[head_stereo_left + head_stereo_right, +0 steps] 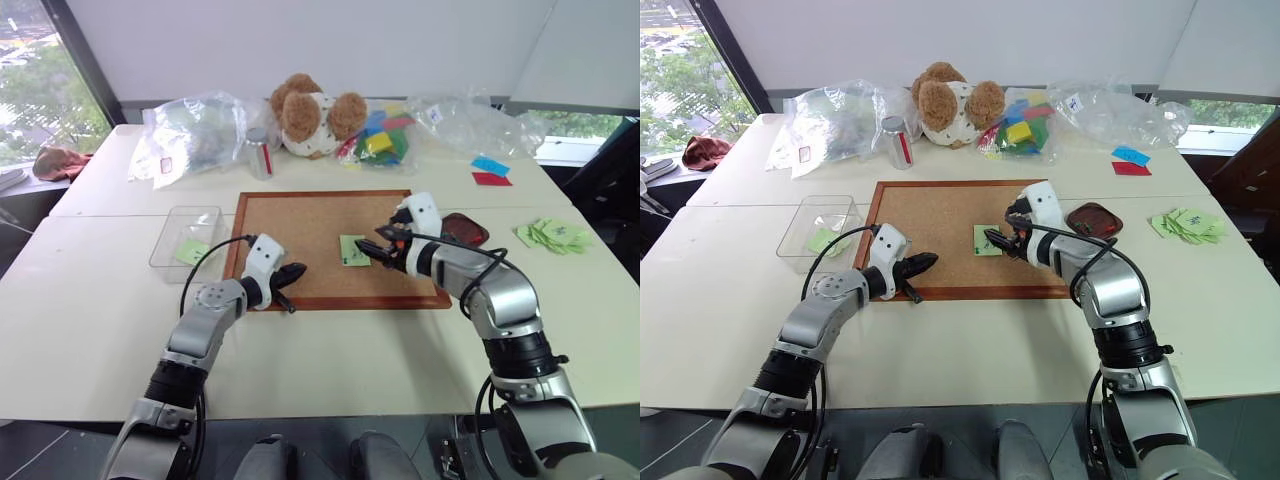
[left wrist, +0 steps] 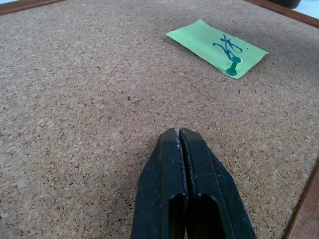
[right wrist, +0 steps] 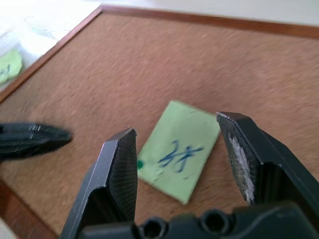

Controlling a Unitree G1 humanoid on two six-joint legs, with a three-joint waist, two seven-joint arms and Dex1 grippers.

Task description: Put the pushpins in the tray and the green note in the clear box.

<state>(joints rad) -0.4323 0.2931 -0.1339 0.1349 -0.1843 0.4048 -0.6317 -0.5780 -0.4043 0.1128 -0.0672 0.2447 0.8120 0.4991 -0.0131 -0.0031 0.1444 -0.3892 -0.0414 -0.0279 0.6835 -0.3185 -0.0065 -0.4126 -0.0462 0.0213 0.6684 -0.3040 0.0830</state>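
Note:
My right gripper lowers first, then closes on the green pushpin [image 3: 140, 164], since its fingers straddle the blue scribble [image 3: 180, 156], one covering the pushpin's edge.
The green note [image 1: 352, 250] lies flat on the corkboard [image 1: 290, 225], pinned by a small green pushpin [image 2: 232, 69] near one edge. My right gripper [image 1: 372, 250] hovers just above the note's right side, open, with one finger [image 3: 117, 169] on either side of it in the right wrist view. My left gripper [image 2: 178, 133] is shut and empty, low over the board's front left part, pointing towards the note. The dark red tray [image 1: 478, 235] sits off the board's right edge, partly hidden by my right wrist. The clear box [image 1: 163, 245] stands left of the board.
Another green slip [image 1: 192, 251] lies inside the clear box. A heap of pale green slips [image 1: 553, 235] is at the far right. A plush toy [image 1: 312, 112], plastic bags [image 1: 195, 130], a can [image 1: 260, 152] and coloured paper pieces [image 1: 490, 172] line the back.

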